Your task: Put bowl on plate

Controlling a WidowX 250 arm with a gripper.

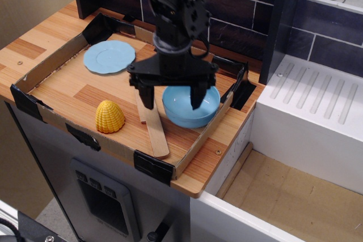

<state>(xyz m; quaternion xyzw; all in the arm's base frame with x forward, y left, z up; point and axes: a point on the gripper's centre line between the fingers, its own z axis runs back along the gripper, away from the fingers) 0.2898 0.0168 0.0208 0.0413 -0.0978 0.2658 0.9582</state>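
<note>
My gripper pinches the bowl by its thin rim [164, 92] next, one finger inside the bowl, since the bowl's body [190, 118] is wider than my open fingers.
The light blue bowl [193, 111] sits at the right end of the wooden tray [68, 92], partly hidden by my arm. The flat light blue plate [109, 56] lies at the tray's far left corner. My black gripper [172, 99] is open and hangs over the bowl's left rim. One finger [147, 96] is outside the bowl on the left, above the wooden stick. The other finger [197, 96] is over the bowl's inside. It holds nothing.
A yellow corn toy [109, 117] stands near the tray's front left. A wooden stick [153, 124] lies left of the bowl. The tray has low cardboard walls with black corner clips. A white dish rack [317, 117] is to the right, dark tiled wall behind.
</note>
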